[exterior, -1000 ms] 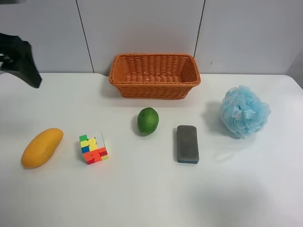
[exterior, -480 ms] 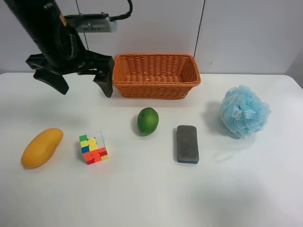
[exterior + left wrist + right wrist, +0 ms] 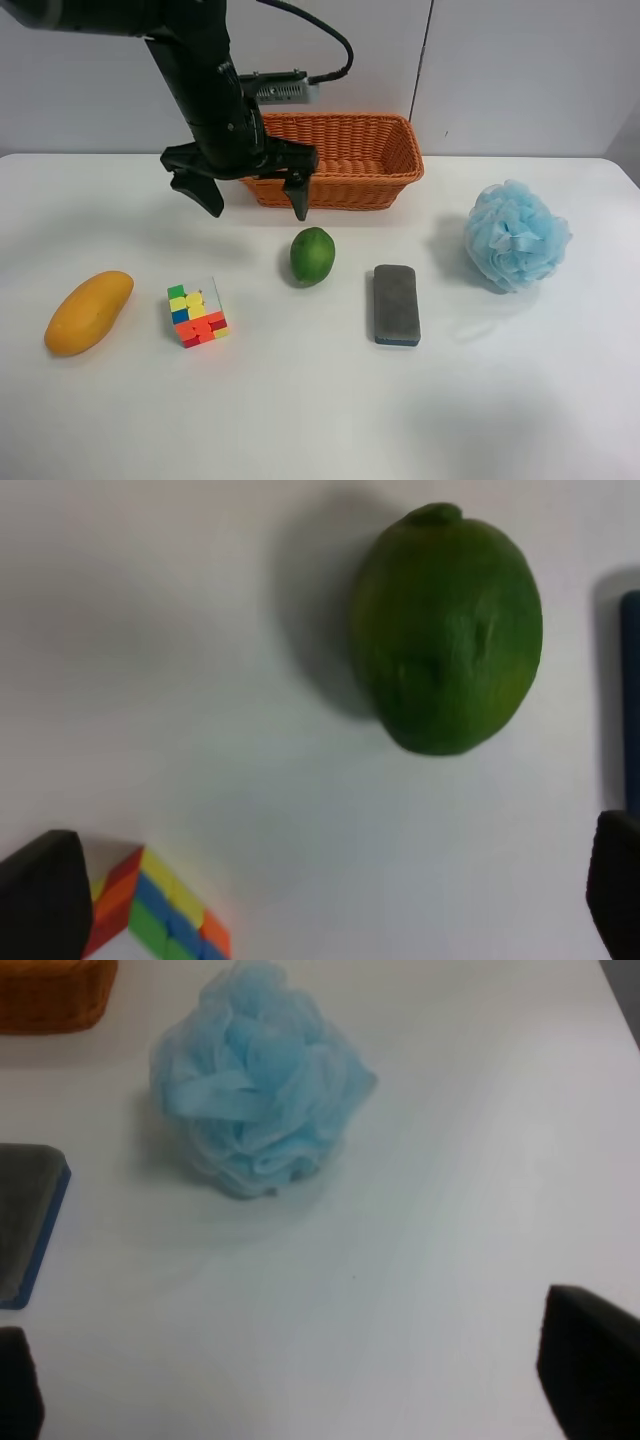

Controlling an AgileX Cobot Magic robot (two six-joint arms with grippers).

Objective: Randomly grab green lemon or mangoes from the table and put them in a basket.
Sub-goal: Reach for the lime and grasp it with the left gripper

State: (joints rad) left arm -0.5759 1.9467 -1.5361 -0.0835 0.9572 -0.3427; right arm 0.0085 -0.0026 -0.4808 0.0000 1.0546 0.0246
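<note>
The left gripper grabs the green lemon (image 3: 312, 255) by its rounded sides next, to put it in the basket (image 3: 350, 186).
The green lemon (image 3: 312, 255) lies on the white table (image 3: 300, 410), just in front of the orange wicker basket (image 3: 350, 186). The orange-yellow mango (image 3: 88, 312) lies at the view's far left. My left gripper (image 3: 255, 200) hangs open above the table between the basket and the lemon, holding nothing. In the left wrist view the lemon (image 3: 447, 630) sits ahead of the open gripper (image 3: 328, 890), off to one side. My right gripper (image 3: 300, 1375) is open and empty over bare table; its arm is outside the exterior view. A basket corner (image 3: 50, 995) shows there.
A multicoloured puzzle cube (image 3: 197, 313) stands between mango and lemon and shows in the left wrist view (image 3: 160, 920). A grey sponge with a blue base (image 3: 396, 304) lies beside the lemon. A light-blue bath pouf (image 3: 517, 235) sits at the view's right, also ahead of the right gripper (image 3: 255, 1080).
My left arm has swung in from the view's far left toward the right, and its open gripper now hangs near the basket front, close to the lemon. The objects have not moved.
</note>
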